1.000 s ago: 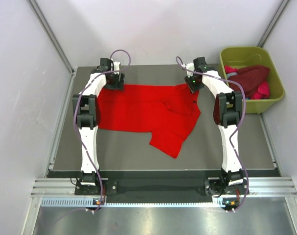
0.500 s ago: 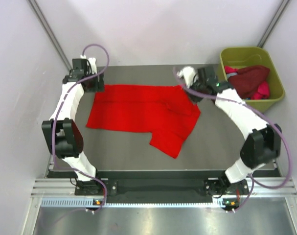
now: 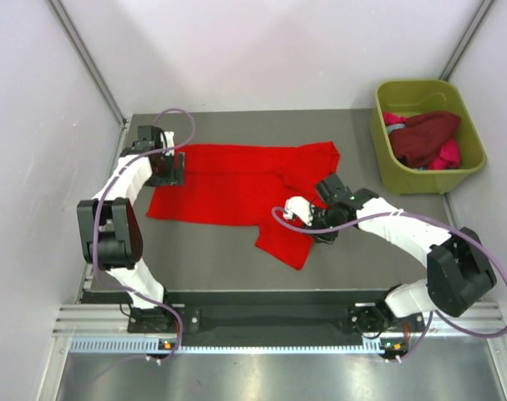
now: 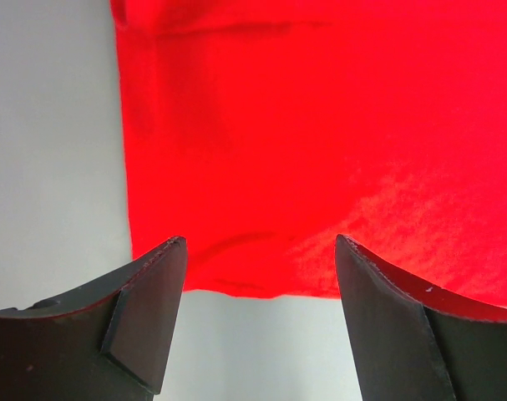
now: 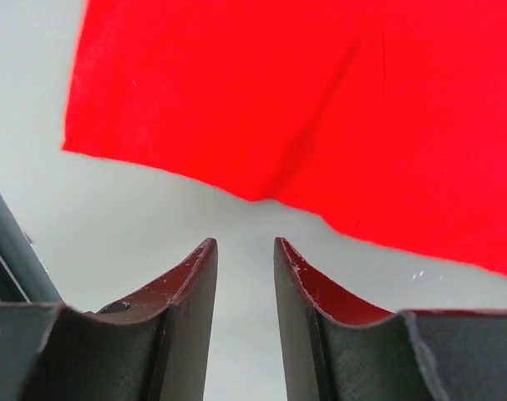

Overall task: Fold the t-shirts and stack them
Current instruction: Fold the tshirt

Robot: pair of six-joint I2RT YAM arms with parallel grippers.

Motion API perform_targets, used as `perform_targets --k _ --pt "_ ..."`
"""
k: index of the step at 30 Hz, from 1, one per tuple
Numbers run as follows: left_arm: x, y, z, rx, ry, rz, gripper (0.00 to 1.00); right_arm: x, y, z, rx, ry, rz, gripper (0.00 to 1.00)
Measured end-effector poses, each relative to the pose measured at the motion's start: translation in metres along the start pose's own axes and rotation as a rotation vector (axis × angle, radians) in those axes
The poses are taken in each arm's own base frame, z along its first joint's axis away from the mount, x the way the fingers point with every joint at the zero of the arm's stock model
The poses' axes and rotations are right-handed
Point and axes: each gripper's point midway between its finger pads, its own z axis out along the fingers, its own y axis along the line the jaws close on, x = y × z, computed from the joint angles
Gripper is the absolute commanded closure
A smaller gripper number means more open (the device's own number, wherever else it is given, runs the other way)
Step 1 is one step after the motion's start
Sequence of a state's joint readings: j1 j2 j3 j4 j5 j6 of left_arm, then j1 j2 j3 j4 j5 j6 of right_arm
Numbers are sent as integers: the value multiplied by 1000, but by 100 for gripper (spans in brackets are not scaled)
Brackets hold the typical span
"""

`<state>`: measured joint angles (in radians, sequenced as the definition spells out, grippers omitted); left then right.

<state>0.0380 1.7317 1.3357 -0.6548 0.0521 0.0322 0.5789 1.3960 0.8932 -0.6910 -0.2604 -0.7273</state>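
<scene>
The red t-shirt (image 3: 236, 184) needs to be folded across itself, so my right gripper will next grab the flap by its outer edge at the flap's near end.
A large bright red t-shirt (image 3: 236, 184) lies spread on the grey table (image 3: 378, 251), with a flap hanging toward the near edge at its right. My left gripper (image 3: 171, 167) is open and empty at the shirt's left end. In the left wrist view (image 4: 261, 242) the shirt's hem (image 4: 320, 150) lies just ahead of the fingers, with bare table between them. My right gripper (image 3: 318, 230) is low beside the flap's right edge, empty, its fingers a narrow gap apart. In the right wrist view (image 5: 245, 242) the red cloth edge (image 5: 261, 109) lies ahead of it.
An olive-green tub (image 3: 466, 180) stands at the far right. It holds a dark maroon shirt (image 3: 424, 138) and a magenta-pink one (image 3: 450, 154). Metal rails run along the table's near edge (image 3: 278, 317). White walls close in the left, back and right.
My right arm has swung from the shirt's far right corner down to the near right side of the flap. My left gripper has moved slightly nearer along the left end. Both have let go.
</scene>
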Motion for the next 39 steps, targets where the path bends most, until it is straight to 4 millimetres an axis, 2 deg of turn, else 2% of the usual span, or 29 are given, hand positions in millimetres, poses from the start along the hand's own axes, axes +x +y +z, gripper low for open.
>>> perform_targets --k 5,9,13,23,29,35,39 --pt "-12 4 3 -18 -27 14 24 -26 3 -2 -20 -56 -40 65" --pt "-18 7 9 -20 -41 34 23 -47 17 1 -50 -92 -86 65" --pt "-20 10 13 -20 -46 46 23 -59 36 11 -106 -89 -95 65" --pt "-19 17 13 -21 -51 44 23 -80 50 21 -134 -105 -103 64" --pt "-16 16 4 -11 -56 40 23 -75 64 30 -151 -89 -103 65" --pt "-23 15 -10 -7 -95 42 23 -53 87 43 -193 -35 -110 65" --pt "-24 15 -14 -8 -104 41 23 -39 94 47 -210 -1 -112 64"
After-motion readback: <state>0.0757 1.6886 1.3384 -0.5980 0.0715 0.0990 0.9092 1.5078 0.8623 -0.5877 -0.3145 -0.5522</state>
